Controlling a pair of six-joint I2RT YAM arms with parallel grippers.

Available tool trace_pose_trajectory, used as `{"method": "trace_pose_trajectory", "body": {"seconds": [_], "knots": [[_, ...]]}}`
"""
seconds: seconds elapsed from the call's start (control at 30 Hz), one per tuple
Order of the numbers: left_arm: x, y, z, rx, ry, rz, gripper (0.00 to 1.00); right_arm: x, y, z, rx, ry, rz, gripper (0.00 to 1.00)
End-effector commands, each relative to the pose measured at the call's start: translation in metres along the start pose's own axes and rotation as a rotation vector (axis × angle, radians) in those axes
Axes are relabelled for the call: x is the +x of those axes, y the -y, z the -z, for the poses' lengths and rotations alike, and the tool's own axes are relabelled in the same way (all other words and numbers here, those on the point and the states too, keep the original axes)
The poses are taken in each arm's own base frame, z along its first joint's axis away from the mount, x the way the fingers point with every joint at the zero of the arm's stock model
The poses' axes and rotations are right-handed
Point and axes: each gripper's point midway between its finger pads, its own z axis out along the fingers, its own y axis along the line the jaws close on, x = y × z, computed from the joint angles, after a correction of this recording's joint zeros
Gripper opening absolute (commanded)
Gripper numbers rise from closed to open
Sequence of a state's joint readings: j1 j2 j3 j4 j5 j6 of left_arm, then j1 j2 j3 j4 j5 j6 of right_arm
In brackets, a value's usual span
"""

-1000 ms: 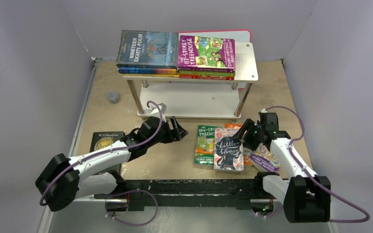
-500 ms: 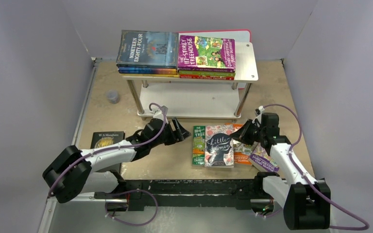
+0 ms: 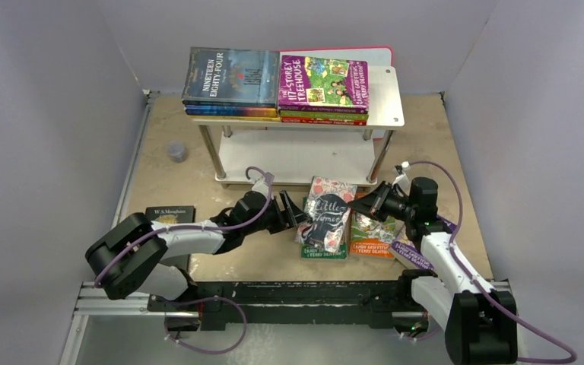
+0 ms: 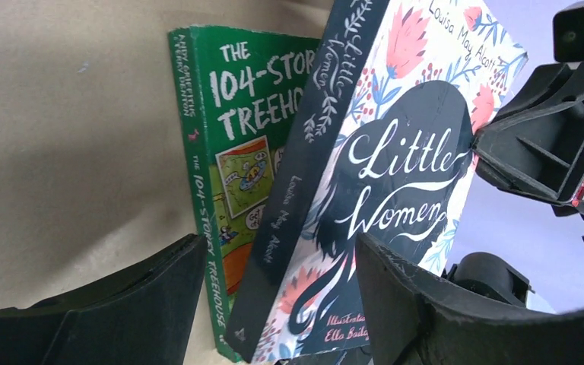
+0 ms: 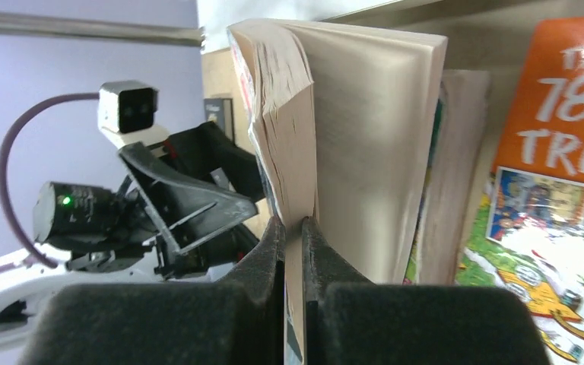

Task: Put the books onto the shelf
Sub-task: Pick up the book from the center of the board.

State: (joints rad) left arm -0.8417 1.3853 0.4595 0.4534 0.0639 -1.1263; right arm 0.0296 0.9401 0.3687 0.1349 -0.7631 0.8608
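Observation:
Little Women would stay behind if I lifted my left gripper now, because the gripper's fingers are wide open on either side of the book's dark spine.
The floral Little Women book (image 3: 327, 213) is held tilted in the air over the green 104-Storey Treehouse book (image 4: 236, 137). My right gripper (image 5: 294, 228) is shut on its cover and a few pages, and the page block (image 5: 365, 137) fans open beside the pads. My left gripper (image 4: 281, 304) is open, one finger on each side of the book's dark spine (image 4: 304, 152). The shelf (image 3: 384, 99) holds two stacks of books, topped by Nineteen Eighty-Four (image 3: 232, 74) and 117-Storey Treehouse (image 3: 323, 80). Its lower board (image 3: 296, 156) is bare.
An orange Treehouse book (image 3: 369, 232) lies flat right of the lifted book. A purple book (image 3: 414, 255) lies partly under the right arm, and a black book (image 3: 169, 219) by the left arm. A small grey cup (image 3: 176, 152) stands left of the shelf; a pink-edged board (image 3: 384, 52) stands behind it.
The right gripper closed on Little Women's cover edge and tipped the book up and leftward. The left arm reached right until its open fingers straddled the spine.

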Motion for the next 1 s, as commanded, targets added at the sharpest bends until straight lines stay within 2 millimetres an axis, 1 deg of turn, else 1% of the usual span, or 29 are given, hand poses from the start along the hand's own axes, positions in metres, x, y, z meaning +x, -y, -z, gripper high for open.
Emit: {"method": "trace_pose_trajectory", "body": {"seconds": [0.0, 0.03, 0.13, 0.23, 0.3, 0.43, 0.47, 0.53, 0.57, 0.6, 0.63, 0.7, 0.73, 0.77, 0.83, 0.87, 0.93, 0.97], "knots": [[-0.004, 0.036, -0.003, 0.156, 0.002, -0.004, 0.71, 0.007, -0.054, 0.009, -0.240, -0.051, 0.124, 0.00], [-0.002, 0.041, -0.002, 0.183, -0.010, -0.006, 0.71, 0.009, -0.056, 0.009, -0.258, -0.061, 0.136, 0.00], [0.003, 0.066, 0.003, 0.310, -0.051, -0.022, 0.70, 0.017, -0.063, 0.011, -0.302, -0.101, 0.159, 0.00], [0.007, 0.089, 0.015, 0.430, -0.089, -0.038, 0.64, 0.024, -0.067, 0.013, -0.335, -0.136, 0.180, 0.00], [0.005, 0.100, 0.022, 0.481, -0.088, -0.042, 0.56, 0.026, -0.069, 0.012, -0.343, -0.149, 0.184, 0.00], [0.001, 0.115, 0.034, 0.550, -0.086, -0.046, 0.33, 0.032, -0.071, 0.011, -0.357, -0.172, 0.197, 0.00], [0.001, 0.118, 0.036, 0.557, -0.085, -0.048, 0.26, 0.032, -0.071, 0.010, -0.357, -0.172, 0.197, 0.00], [-0.002, 0.119, 0.039, 0.559, -0.077, -0.048, 0.07, 0.031, -0.071, 0.009, -0.350, -0.167, 0.193, 0.00], [-0.005, 0.118, 0.040, 0.551, -0.066, -0.045, 0.00, 0.029, -0.070, 0.008, -0.338, -0.160, 0.188, 0.00], [-0.010, 0.117, 0.042, 0.542, -0.044, -0.041, 0.00, 0.026, -0.068, 0.007, -0.318, -0.141, 0.188, 0.05], [-0.016, 0.114, 0.044, 0.524, -0.015, -0.036, 0.00, 0.022, -0.066, 0.006, -0.288, -0.111, 0.188, 0.14], [-0.033, 0.106, 0.049, 0.464, 0.078, -0.040, 0.00, 0.015, -0.061, 0.006, -0.240, -0.045, 0.193, 0.36], [-0.040, 0.091, 0.049, 0.380, 0.118, -0.040, 0.00, 0.012, -0.060, 0.007, -0.225, -0.015, 0.189, 0.43], [-0.050, 0.083, 0.053, 0.322, 0.176, -0.040, 0.00, 0.009, -0.061, 0.008, -0.219, 0.013, 0.185, 0.50], [-0.072, 0.069, 0.063, 0.221, 0.298, -0.022, 0.00, 0.004, -0.064, 0.010, -0.213, 0.061, 0.175, 0.61], [-0.082, 0.062, 0.070, 0.181, 0.355, -0.004, 0.00, 0.002, -0.067, 0.010, -0.216, 0.083, 0.175, 0.65], [-0.105, 0.056, 0.089, 0.127, 0.480, 0.051, 0.00, 0.001, -0.073, 0.009, -0.219, 0.118, 0.173, 0.70], [-0.114, 0.053, 0.097, 0.106, 0.532, 0.080, 0.00, 0.000, -0.076, 0.008, -0.221, 0.135, 0.166, 0.71]]}}
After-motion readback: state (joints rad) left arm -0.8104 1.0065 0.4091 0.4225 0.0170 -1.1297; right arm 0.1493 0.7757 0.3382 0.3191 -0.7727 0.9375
